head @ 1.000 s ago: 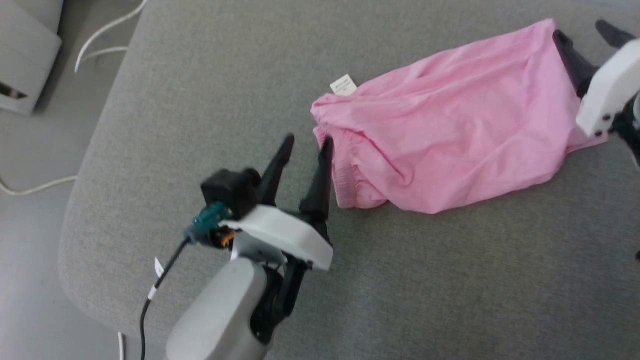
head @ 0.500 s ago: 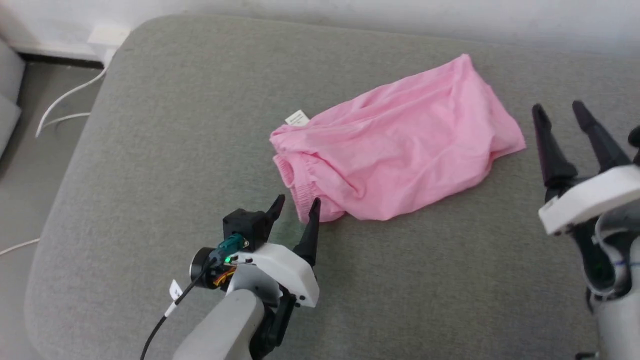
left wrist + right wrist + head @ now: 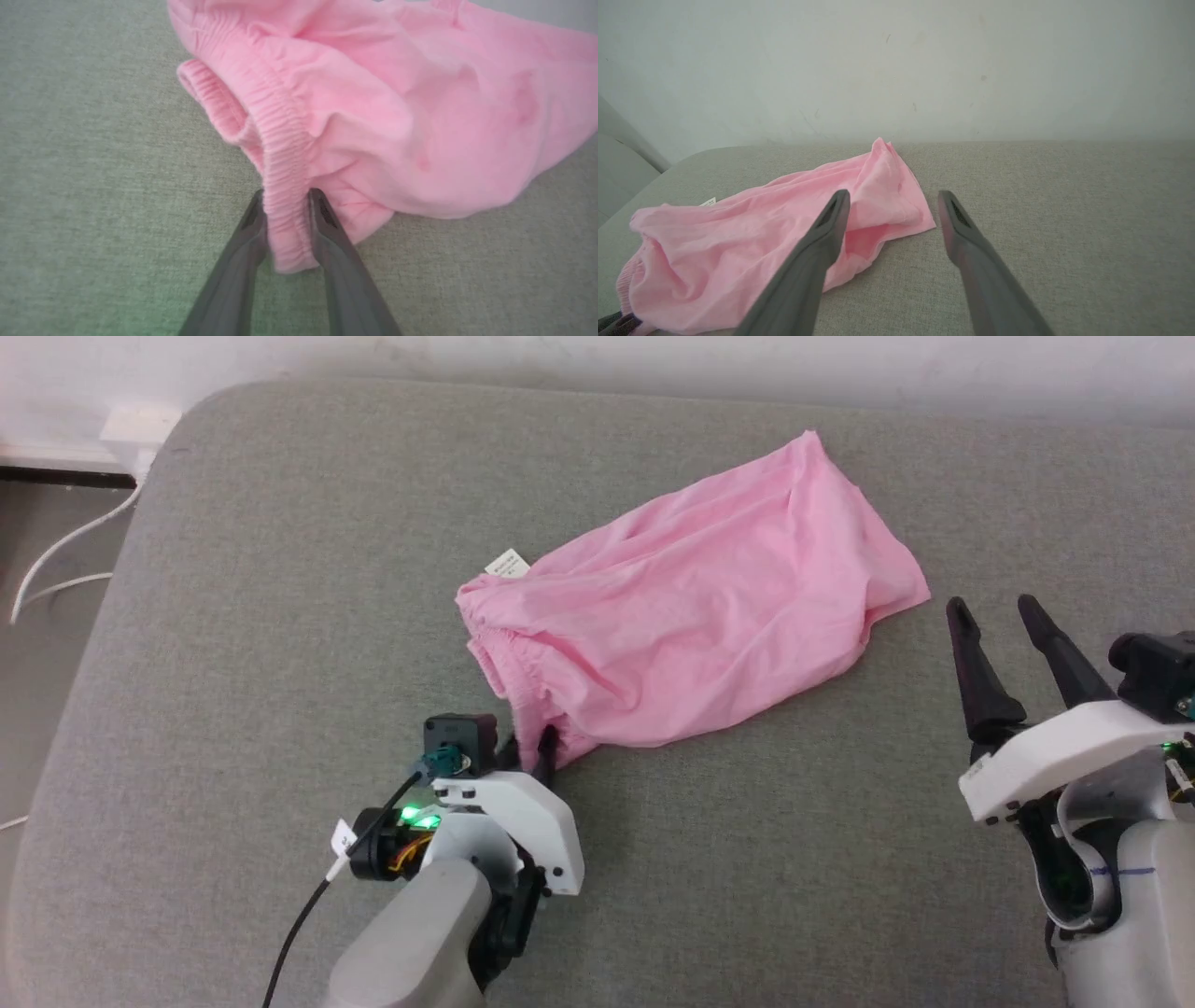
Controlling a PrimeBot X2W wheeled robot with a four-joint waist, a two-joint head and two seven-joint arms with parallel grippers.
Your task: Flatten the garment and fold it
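Observation:
My right gripper is going to grab the pink cloth next by its hemmed edge (image 3: 896,555), opposite the gathered waistband (image 3: 500,651). That is to flatten the cloth for folding.
The garment (image 3: 691,625), thin pink cloth, lies crumpled and slanted across the grey cushion (image 3: 280,616), its white label (image 3: 507,563) at the upper left end. My left gripper (image 3: 532,751) is at the garment's near left corner. The left wrist view shows its two fingers pressed on either side of the gathered waistband (image 3: 280,154), so the left gripper (image 3: 286,198) is closing on it. My right gripper (image 3: 994,611) stands open just right of the garment's hem end, holding nothing. In the right wrist view the garment (image 3: 752,233) lies left of and beyond the open right gripper (image 3: 892,196).
The cushion's rounded edge runs down the left side, with the floor and white cables (image 3: 56,551) beyond it. A pale wall (image 3: 896,70) stands behind the cushion's far edge. Bare cushion lies in front of and to the right of the garment.
The head camera has shifted. My left gripper moved onto the waistband's near end and is closing on it. My right gripper drew back from the garment's hem end and stays open.

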